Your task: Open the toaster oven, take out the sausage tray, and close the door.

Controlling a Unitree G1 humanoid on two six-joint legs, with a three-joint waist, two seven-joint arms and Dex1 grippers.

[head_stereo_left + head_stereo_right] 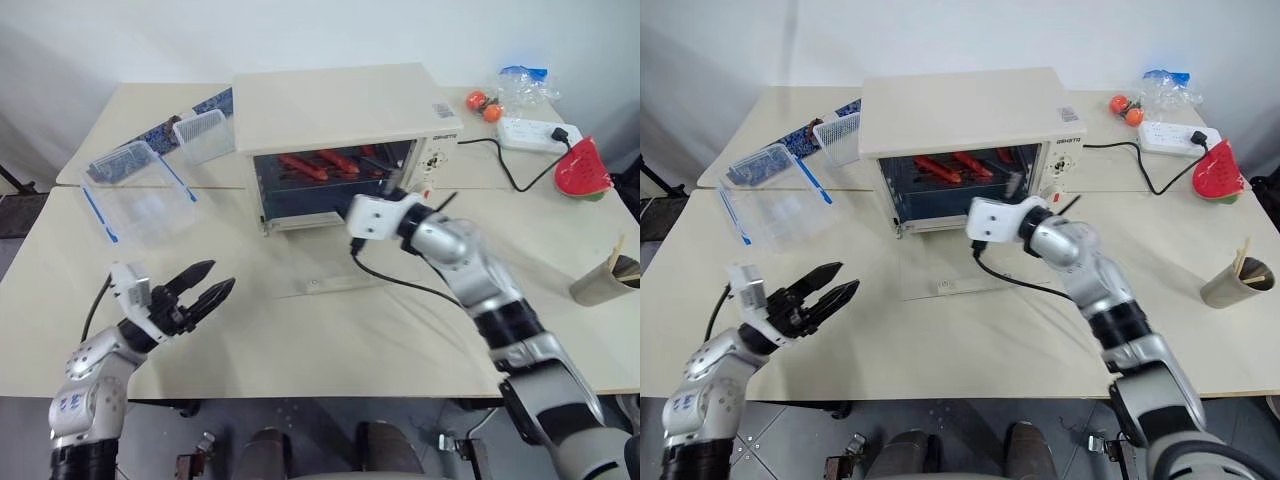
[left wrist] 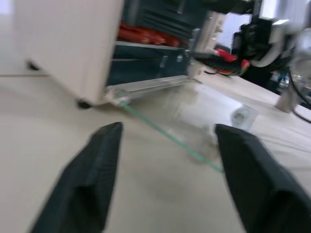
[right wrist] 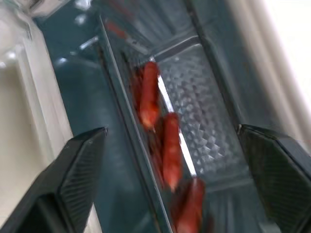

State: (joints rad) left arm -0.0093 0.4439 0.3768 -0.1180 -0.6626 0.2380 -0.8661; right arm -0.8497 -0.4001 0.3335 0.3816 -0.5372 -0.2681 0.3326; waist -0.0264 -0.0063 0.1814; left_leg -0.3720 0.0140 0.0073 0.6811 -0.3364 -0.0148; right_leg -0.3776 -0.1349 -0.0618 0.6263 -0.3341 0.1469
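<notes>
I need to take the sausages out of the toaster oven, so next my right gripper needs to grab the tray by its thin front rim.
The cream toaster oven (image 1: pixel 340 105) stands at the middle of the table's far side. Its glass door (image 1: pixel 320 272) is folded down flat on the table in front of it. Inside, the silver ribbed sausage tray (image 3: pixel 204 92) holds three reddish sausages (image 1: pixel 322 163). My right gripper (image 3: pixel 172 130) is open at the oven's mouth and points at the tray, with nothing between its fingers. My left gripper (image 1: pixel 222 275) is open and empty, hovering over the table near its front left. In the left wrist view the left gripper (image 2: pixel 167 127) faces the oven's corner and the lowered door.
Clear plastic boxes with blue-trimmed lids (image 1: pixel 140 190) lie left of the oven. To the right are a power strip (image 1: pixel 535 133) with a black cord, small tomatoes (image 1: pixel 483 105), a watermelon slice (image 1: pixel 583 170) and a paper cup (image 1: pixel 605 280). A black cable (image 1: pixel 400 283) trails across the table.
</notes>
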